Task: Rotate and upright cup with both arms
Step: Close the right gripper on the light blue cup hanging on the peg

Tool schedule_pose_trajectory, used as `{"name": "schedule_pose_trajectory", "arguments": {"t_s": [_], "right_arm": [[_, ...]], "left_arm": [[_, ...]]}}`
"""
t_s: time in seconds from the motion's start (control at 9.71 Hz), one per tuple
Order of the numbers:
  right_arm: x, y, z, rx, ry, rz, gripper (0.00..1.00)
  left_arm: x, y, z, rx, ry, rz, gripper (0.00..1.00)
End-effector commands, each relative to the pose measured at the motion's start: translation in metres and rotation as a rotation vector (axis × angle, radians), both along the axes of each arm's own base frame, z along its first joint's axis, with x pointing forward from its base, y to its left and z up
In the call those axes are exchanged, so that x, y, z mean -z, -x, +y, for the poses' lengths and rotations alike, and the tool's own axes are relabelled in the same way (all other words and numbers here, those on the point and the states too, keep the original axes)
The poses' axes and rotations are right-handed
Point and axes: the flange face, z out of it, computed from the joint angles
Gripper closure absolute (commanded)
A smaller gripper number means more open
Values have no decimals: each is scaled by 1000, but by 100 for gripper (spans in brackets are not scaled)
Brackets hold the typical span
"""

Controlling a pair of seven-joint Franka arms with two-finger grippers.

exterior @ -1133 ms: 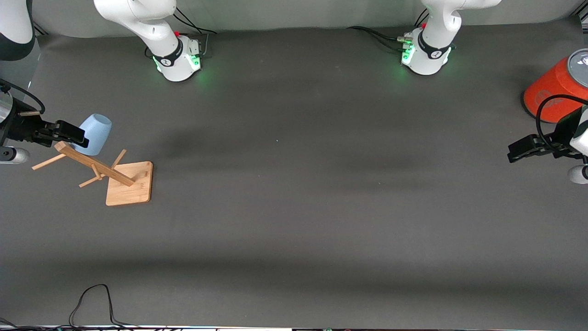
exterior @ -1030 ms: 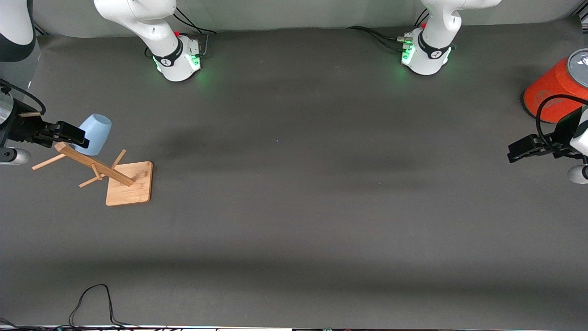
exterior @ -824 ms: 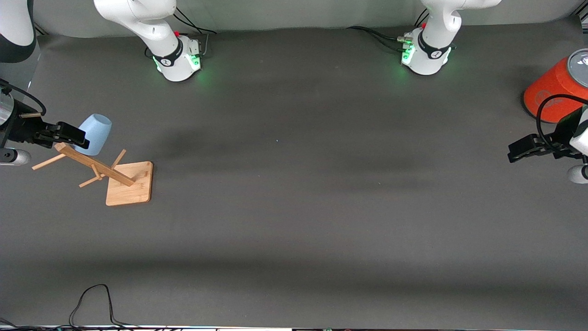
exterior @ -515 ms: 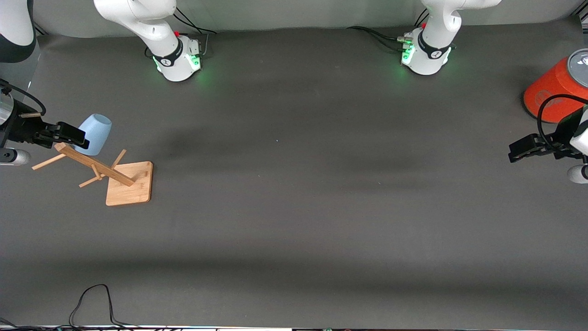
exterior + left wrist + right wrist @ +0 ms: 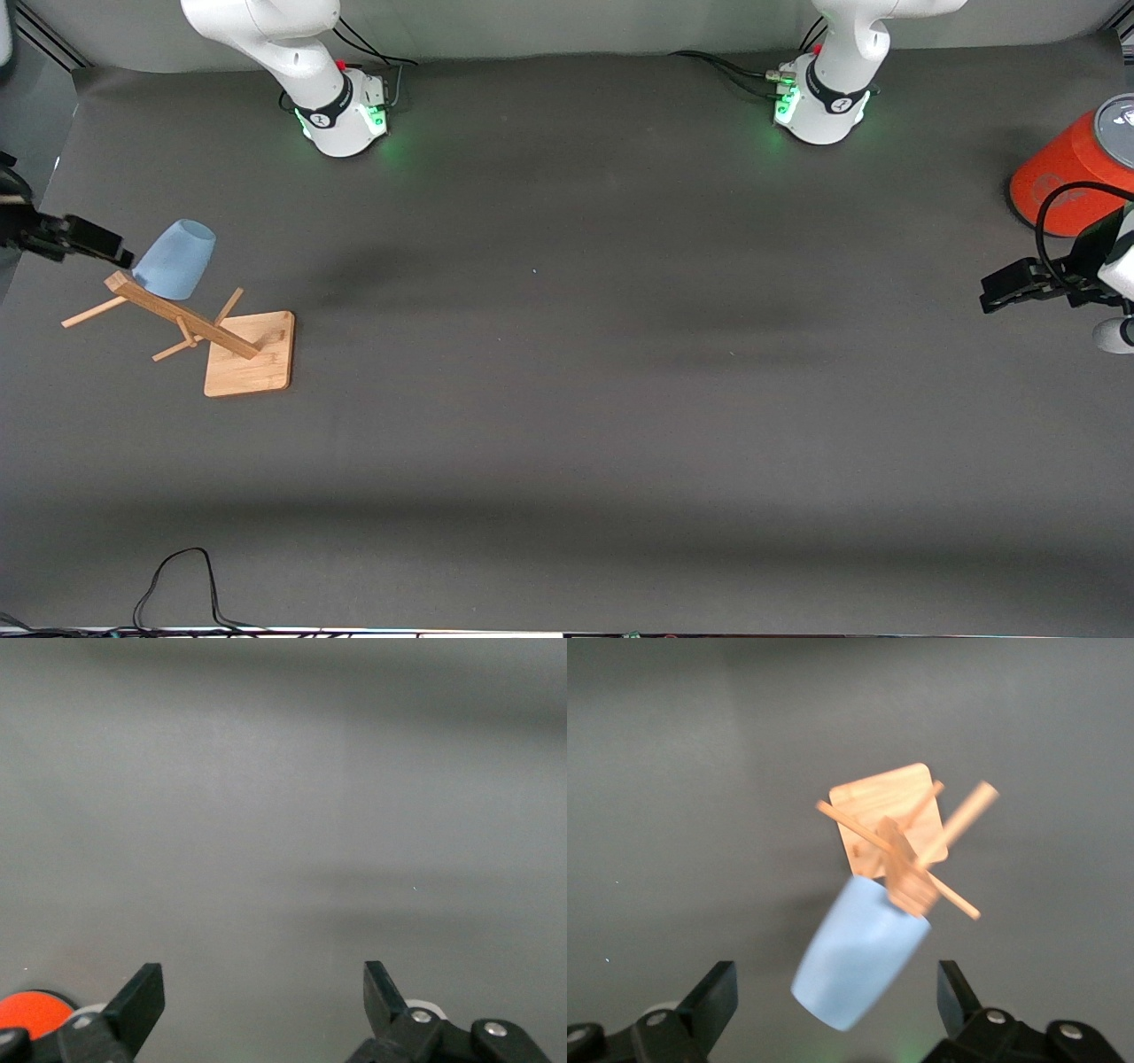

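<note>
The cup's opening is over one of the rack's wooden pegs, and its base end (image 5: 190,243) (image 5: 835,988) sticks out free. My right gripper should grab the cup by that end next.
The pale blue cup (image 5: 177,260) hangs tilted on the top of a wooden peg rack (image 5: 251,353) near the right arm's end of the table. Its mouth is over the rack and its base points outward. My right gripper (image 5: 99,245) is open and empty, in the air just off the cup's base and apart from it. In the right wrist view the cup (image 5: 859,961) shows between and ahead of the open right gripper (image 5: 835,992), with the rack (image 5: 890,815) past it. My left gripper (image 5: 1001,292) waits open and empty at the left arm's end; it also shows open in the left wrist view (image 5: 263,992).
A large orange container with a grey lid (image 5: 1067,173) stands beside the left gripper, and its edge shows in the left wrist view (image 5: 35,1010). A black cable (image 5: 177,576) loops at the table edge nearest the front camera. The grey mat (image 5: 567,354) spans the middle.
My right gripper has drawn back from the cup toward the table's end, and its arm has left the view's upper corner. The cup stays on the rack. The left arm has not moved.
</note>
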Motion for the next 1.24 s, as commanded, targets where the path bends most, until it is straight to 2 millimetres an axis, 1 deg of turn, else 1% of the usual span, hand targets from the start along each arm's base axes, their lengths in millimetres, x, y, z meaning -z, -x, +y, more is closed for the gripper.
{"name": "schedule_pose_trajectory", "arguments": {"t_s": [0.0,0.1,0.21,0.31,0.52,0.72,0.82,1.03,1.13], "right_arm": [[9,36,-10,13,-28,-14,0],[11,39,-17,33,-35,-4,0],[18,41,-21,115,-41,16,0],[24,42,-22,235,-36,35,0],[29,42,-15,468,-18,59,0],[38,42,-9,636,-4,86,0],[49,41,3,641,1,96,0],[79,41,3,648,-2,86,0],[90,40,2,651,-4,73,0]], "left_arm": [[-3,0,-1,20,-10,-5,0],[-3,0,-1,22,-10,-5,0],[-3,0,-1,23,-10,-5,0],[-2,1,-2,25,-10,0,0],[-2,1,1,22,-9,1,0],[-2,1,-2,27,-7,0,0],[-2,1,-1,25,-9,1,0],[-2,1,1,26,-9,3,0],[-2,1,3,31,-8,2,0]]}}
